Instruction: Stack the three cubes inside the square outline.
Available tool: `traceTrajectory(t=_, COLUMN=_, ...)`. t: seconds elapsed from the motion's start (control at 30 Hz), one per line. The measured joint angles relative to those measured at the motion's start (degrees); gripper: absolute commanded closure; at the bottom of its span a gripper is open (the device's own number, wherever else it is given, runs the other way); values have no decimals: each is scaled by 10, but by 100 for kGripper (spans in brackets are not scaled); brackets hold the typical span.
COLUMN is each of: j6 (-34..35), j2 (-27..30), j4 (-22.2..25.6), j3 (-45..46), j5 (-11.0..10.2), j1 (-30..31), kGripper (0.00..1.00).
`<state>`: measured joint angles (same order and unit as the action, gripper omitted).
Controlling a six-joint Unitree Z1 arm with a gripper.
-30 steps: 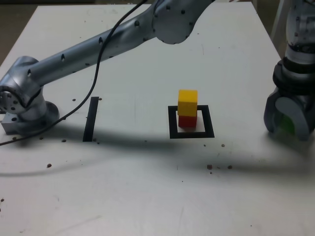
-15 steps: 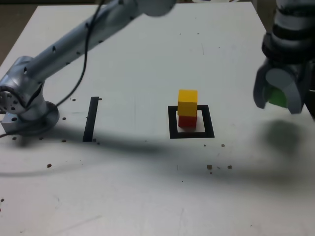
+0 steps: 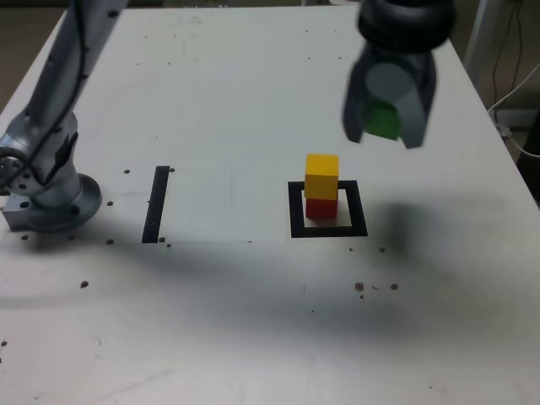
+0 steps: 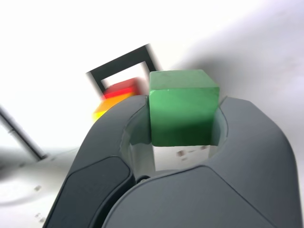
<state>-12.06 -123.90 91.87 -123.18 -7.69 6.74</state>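
In the exterior view the green cube [image 3: 383,121] hangs beside and above the yellow cube [image 3: 321,175], so my gripper needs to move about 7 cm across, over the yellow cube, and about 3 cm down before opening.
The yellow cube [image 3: 321,175] sits on top of the red cube [image 3: 321,207] inside the square outline [image 3: 327,210] of black tape. My gripper [image 3: 386,118] hangs in the air above and to the exterior view's right of that stack, shut on the green cube [image 3: 383,121]. In the wrist view the green cube [image 4: 183,106] is clamped between the two dark fingers [image 4: 247,142], with the yellow cube [image 4: 113,104], the red cube [image 4: 122,88] and the square outline [image 4: 124,64] blurred beyond it.
A single straight black tape strip [image 3: 156,203] lies at the exterior view's left of the outline. The arm's silver base [image 3: 46,181] stands at the table's left edge. Small dark specks [image 3: 375,288] dot the white table [image 3: 253,321].
The gripper has lifted the green cube off the table at the exterior view's right and carried it up and leftward toward the stack. The stack has not moved.
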Motion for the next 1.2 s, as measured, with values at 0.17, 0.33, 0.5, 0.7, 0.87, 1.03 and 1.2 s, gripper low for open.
traceTrajectory(t=0.17, j6=29, j2=59, j4=-5, j3=64, j5=0, j1=4, kGripper=71)
traceTrajectory(t=0.33, j6=49, j2=83, j4=-15, j3=110, j5=8, j1=5, kGripper=71)
traceTrajectory(t=0.5, j6=63, j2=112, j4=-37, j3=157, j5=27, j1=5, kGripper=71)
traceTrajectory(t=0.7, j6=81, j2=122, j4=-87, j3=210, j5=53, j1=5, kGripper=71)
traceTrajectory(t=0.87, j6=96, j2=130, j4=-126, j3=248, j5=67, j1=5, kGripper=71)
traceTrajectory(t=1.03, j6=106, j2=133, j4=-148, j3=273, j5=69, j1=5, kGripper=71)
traceTrajectory(t=1.2, j6=110, j2=134, j4=-153, j3=280, j5=69, j1=5, kGripper=71)
